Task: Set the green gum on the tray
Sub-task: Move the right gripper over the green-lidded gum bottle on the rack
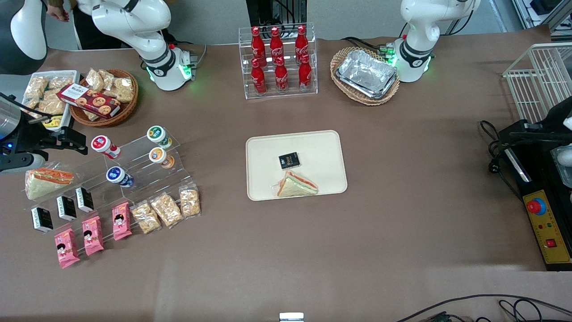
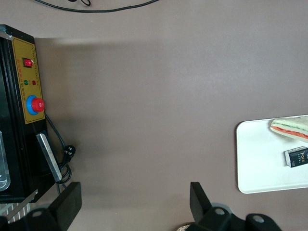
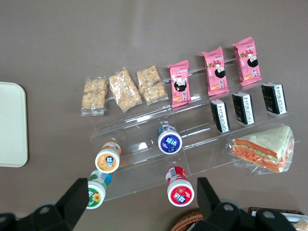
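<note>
I should next grab the green gum by its round body (image 1: 159,139) with my gripper, to put it on the tray (image 1: 313,143).
The green gum (image 1: 157,134) is a small canister with a white, green-marked lid, lying on the top step of a clear stepped stand (image 1: 134,179). In the right wrist view the green gum (image 3: 95,194) lies close beside one finger (image 3: 77,199). My gripper (image 1: 73,141) hovers over the table at the working arm's end, beside the stand, open and holding nothing (image 3: 143,202). The cream tray (image 1: 313,143) lies mid-table with a sandwich (image 1: 296,185) and a small black packet (image 1: 289,160) on it; the tray's edge (image 3: 12,125) shows in the wrist view.
On the stand lie red-lidded (image 1: 102,144), orange-lidded (image 1: 159,156) and blue-lidded (image 1: 117,175) canisters, black packets, pink packets, cracker bags and a sandwich (image 1: 44,181). A wicker snack basket (image 1: 105,96) stands farther from the camera. A cola rack (image 1: 278,60) and a foil-tray basket (image 1: 365,75) also stand there.
</note>
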